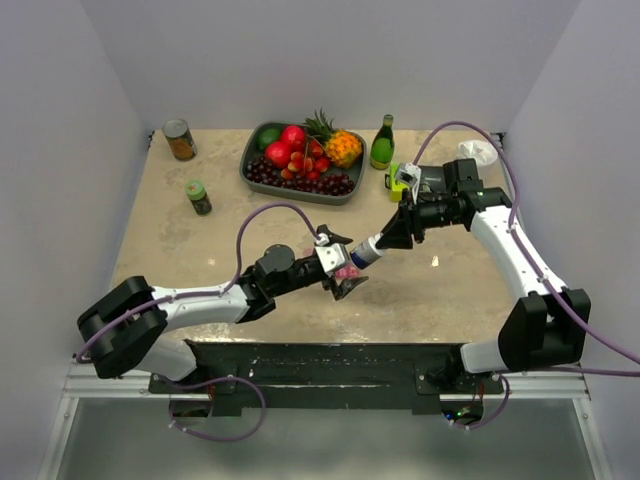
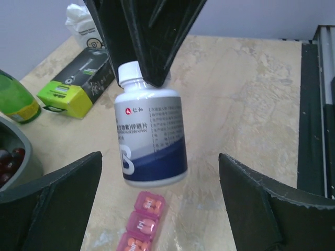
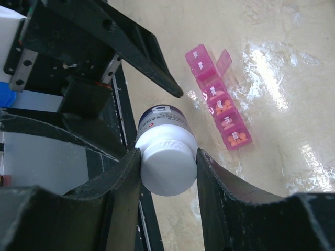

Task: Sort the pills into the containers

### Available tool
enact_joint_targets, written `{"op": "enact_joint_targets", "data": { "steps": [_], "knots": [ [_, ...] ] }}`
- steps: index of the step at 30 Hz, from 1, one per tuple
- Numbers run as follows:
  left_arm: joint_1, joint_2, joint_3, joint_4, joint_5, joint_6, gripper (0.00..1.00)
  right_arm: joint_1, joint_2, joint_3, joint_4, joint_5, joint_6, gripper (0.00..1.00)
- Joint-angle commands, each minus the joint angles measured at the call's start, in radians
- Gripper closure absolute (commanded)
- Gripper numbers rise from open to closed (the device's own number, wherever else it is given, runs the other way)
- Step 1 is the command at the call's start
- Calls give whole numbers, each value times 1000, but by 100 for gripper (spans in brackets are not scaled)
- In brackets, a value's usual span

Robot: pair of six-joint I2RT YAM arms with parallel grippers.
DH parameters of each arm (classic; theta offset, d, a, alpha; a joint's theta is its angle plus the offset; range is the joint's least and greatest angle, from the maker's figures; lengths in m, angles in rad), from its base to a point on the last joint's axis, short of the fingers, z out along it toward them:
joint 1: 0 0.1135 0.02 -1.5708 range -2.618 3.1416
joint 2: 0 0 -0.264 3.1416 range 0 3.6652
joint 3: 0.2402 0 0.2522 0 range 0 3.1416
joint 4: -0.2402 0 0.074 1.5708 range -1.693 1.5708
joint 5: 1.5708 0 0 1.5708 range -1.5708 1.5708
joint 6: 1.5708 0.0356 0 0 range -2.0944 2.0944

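The white cap [image 2: 130, 72] needs to come off so I can reach the pills. My left gripper will next grip the bottle by its labelled body [image 2: 152, 138].
The pink pill organiser [image 3: 220, 107] lies on the table, several closed compartments holding orange pills and one lid standing open. It also shows in the left wrist view [image 2: 141, 225] and in the top view [image 1: 349, 272], under my left gripper. My right gripper [image 3: 167, 157] is shut on the white cap of a white and blue pill bottle [image 3: 159, 123] and holds it tilted above the table, just beyond the organiser's end. My left gripper [image 2: 159, 157] is open, its fingers [image 2: 52, 204] wide on either side of the bottle [image 2: 149, 133] without touching it.
A grey tray of fruit [image 1: 258, 176] sits at the back centre. A green bottle [image 1: 382, 142] and a green and black box [image 1: 400, 180] are to its right. A tin can [image 1: 180, 140] and a green-capped jar [image 1: 198, 197] stand at the back left.
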Motion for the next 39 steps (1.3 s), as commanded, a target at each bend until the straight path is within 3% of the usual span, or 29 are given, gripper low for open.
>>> {"op": "enact_joint_targets", "data": {
  "steps": [1, 10, 13, 17, 21, 22, 23, 26, 27, 29, 32, 34, 37, 39],
  "knots": [
    [-22, 50, 75, 147, -74, 47, 5, 4, -56, 2, 6, -86, 22, 98],
    [-30, 116, 139, 87, -105, 17, 30, 2, -54, -4, 7, -106, 11, 99],
    [-28, 130, 161, 50, -94, 14, 46, 7, -57, -4, -7, -104, -9, 99],
    [-28, 131, 173, 21, -65, 0, 100, 28, -59, 13, -68, -84, -87, 99],
    [-21, 93, 89, 65, 44, -8, 100, 42, -36, 80, -300, -136, -396, 99],
    [-5, 82, 66, 120, 138, -26, 100, 45, -14, 98, -397, -174, -695, 99],
    [5, 66, 43, 152, 189, -48, 100, 58, -10, 111, -543, -191, -808, 99],
    [88, 59, -11, 264, 416, -193, 100, 117, -55, 93, -545, -109, -1008, 99],
    [116, 58, -22, 284, 449, -222, 100, 130, -72, 73, -516, -98, -1033, 94],
    [119, 38, -23, 237, 438, -218, 100, 148, -89, 71, -395, -81, -919, 88],
    [118, 4, -26, 154, 371, -161, 100, 151, -56, 126, -423, -67, -868, 31],
    [119, -25, -43, 131, 317, -140, 100, 150, -39, 180, -459, -63, -833, 7],
    [114, -66, -75, 122, 259, -92, 100, 150, -42, 229, -444, -57, -688, 1],
    [93, -88, -95, 111, 237, -74, 100, 150, -78, 223, -334, -16, -539, 1]
  ]
}}
